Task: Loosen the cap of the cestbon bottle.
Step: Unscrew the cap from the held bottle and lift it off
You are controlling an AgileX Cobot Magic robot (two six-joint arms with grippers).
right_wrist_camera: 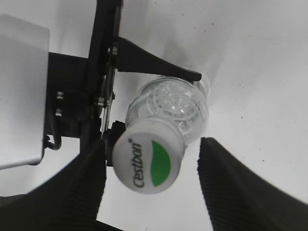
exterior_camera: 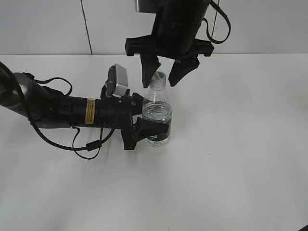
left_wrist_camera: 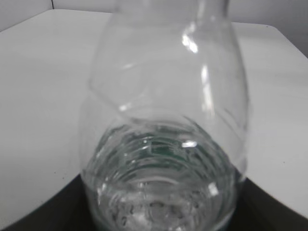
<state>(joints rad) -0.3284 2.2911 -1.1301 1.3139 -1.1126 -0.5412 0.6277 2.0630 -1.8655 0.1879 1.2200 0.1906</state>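
The right gripper grabs the white cap by its round side (exterior_camera: 158, 81) next, to loosen it on the cestbon bottle (exterior_camera: 156, 113).
The cestbon bottle (exterior_camera: 156, 113) stands upright on the white table, clear with water and a dark green label band. My left gripper (exterior_camera: 153, 120) is shut on its body from the left; the bottle fills the left wrist view (left_wrist_camera: 163, 144). The white cap (exterior_camera: 160, 80) with its green leaf mark sits on the neck. My right gripper (exterior_camera: 163, 73) hangs above, open, its two fingers on either side of the cap. In the right wrist view the cap (right_wrist_camera: 148, 161) lies between the open fingers (right_wrist_camera: 151, 166), nearer the left finger, with a gap to the right finger.
The left arm (exterior_camera: 57, 108) with its cable lies across the left of the table (exterior_camera: 240, 144). A grey wall stands behind.
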